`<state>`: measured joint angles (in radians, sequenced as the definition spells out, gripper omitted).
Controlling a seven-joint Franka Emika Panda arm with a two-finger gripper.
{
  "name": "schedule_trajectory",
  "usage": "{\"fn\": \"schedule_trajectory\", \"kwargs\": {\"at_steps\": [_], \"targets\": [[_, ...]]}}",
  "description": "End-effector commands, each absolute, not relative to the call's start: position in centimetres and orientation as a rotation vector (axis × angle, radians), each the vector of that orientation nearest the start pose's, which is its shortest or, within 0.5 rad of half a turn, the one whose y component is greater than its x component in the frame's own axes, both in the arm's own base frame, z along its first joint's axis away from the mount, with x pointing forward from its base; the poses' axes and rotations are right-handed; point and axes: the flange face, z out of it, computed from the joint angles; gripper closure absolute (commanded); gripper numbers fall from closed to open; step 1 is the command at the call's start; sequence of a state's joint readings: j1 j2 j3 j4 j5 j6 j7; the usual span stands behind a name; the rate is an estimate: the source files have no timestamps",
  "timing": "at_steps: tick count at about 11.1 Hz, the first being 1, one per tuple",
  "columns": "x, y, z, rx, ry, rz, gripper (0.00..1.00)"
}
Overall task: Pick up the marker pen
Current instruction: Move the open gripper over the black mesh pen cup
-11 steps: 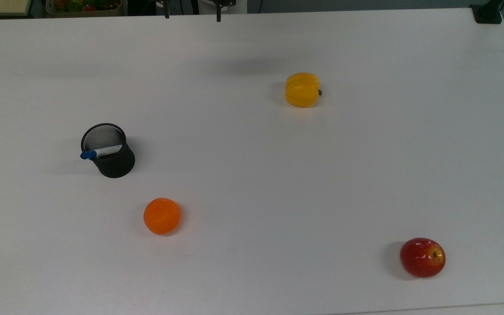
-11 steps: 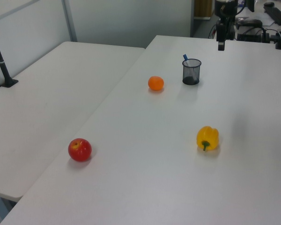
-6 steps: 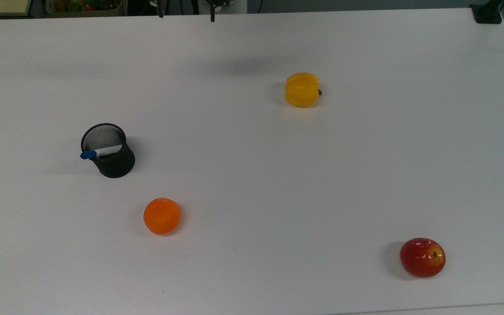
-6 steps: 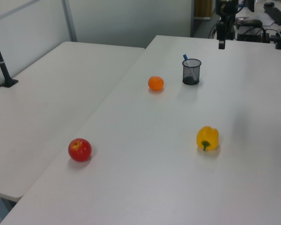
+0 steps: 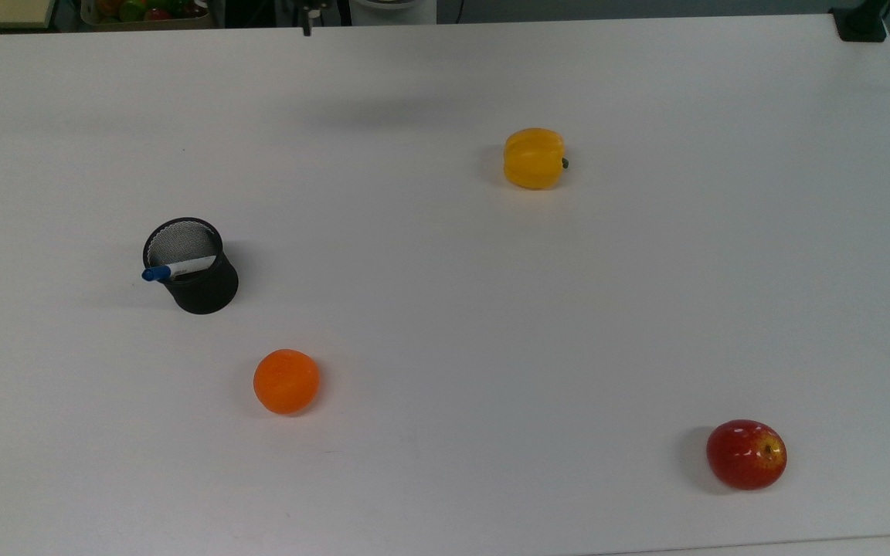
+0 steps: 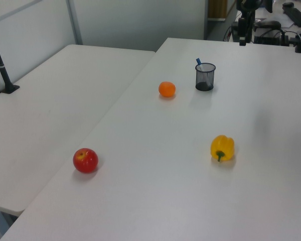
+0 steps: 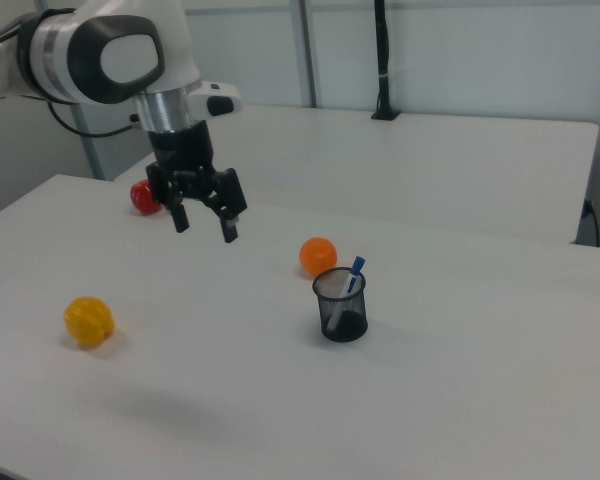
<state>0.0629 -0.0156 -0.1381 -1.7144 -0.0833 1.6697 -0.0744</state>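
Note:
The gripper grabs the marker pen by its blue-capped top [image 6: 198,61] next, to take the marker pen out of the mesh cup [image 6: 204,78].
The marker pen [image 5: 179,269] is white with a blue cap. It leans inside a black mesh cup [image 5: 199,287], cap end poking over the rim toward the top view's left. The right view has the marker pen [image 7: 353,276] standing tilted in the mesh cup [image 7: 341,306]. My gripper [image 7: 205,227] hangs open and empty above the table, well off to the right view's left of the cup. In the top view, one of its fingertips [image 5: 307,29] shows at the table's far edge.
On the white table [image 5: 491,324] lie an orange [image 5: 286,381] close to the cup, a yellow bell pepper [image 5: 534,158] and a red apple [image 5: 746,454]. A second table [image 6: 55,100] adjoins on the left view's left.
My gripper has slid toward the top view's left along the far table edge, still open. The marker pen, the cup and the fruits have not moved.

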Motion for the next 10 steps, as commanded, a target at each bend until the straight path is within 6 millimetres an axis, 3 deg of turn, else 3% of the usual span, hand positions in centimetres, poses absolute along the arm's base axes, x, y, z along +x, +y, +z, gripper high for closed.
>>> {"fn": "schedule_trajectory", "kwargs": {"at_steps": [1,5,10], "targets": [[58.8,-8.5,55.8,-3.236,0.035,-0.087,0.00],[62.1,-11.9,52.1,-3.247,0.141,-0.249,0.00],[66.8,-13.3,46.7,-3.211,0.376,-0.573,0.00]]}}
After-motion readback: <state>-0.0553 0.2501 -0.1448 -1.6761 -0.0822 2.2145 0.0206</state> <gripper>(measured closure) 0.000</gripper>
